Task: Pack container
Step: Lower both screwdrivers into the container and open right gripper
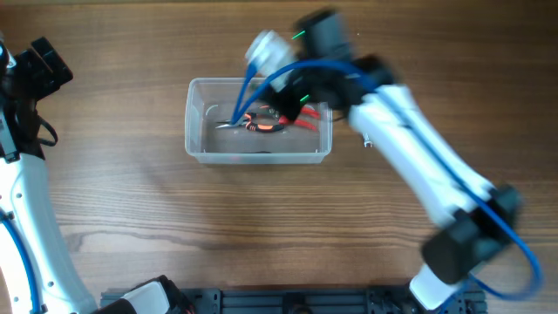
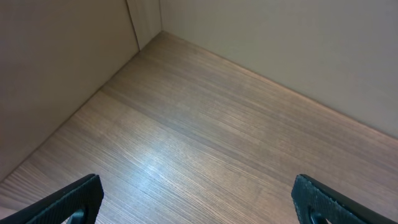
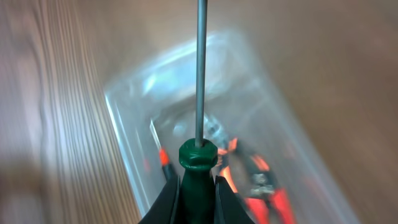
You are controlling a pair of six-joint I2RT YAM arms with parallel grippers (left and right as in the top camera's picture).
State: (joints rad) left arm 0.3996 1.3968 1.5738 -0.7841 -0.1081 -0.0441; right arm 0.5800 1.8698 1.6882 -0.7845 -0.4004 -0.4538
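I should keep holding the screwdriver with my right gripper and lower it about 17 cm until its shaft [image 3: 200,74] is within the tub [image 3: 177,55] before I let go, because the screwdriver is still high above the tub.
The container [image 1: 196,122] is a clear plastic tub in the middle of the table. It holds red-handled pliers [image 1: 266,122]. In the right wrist view the tub [image 3: 124,124] lies blurred below, with the pliers [image 3: 261,180] inside. My right gripper [image 3: 198,186] is shut on a green-handled screwdriver [image 3: 198,165] whose steel shaft runs out of the top of the right wrist view, above the tub. In the overhead view the right gripper [image 1: 301,92] is over the tub's far right part. My left gripper [image 2: 199,202] is open and empty over bare wood, at the far left of the table [image 1: 39,65].
Pale walls [image 2: 62,62] meet at a corner beyond the left gripper. A black rail [image 1: 288,301] runs along the table's front edge.
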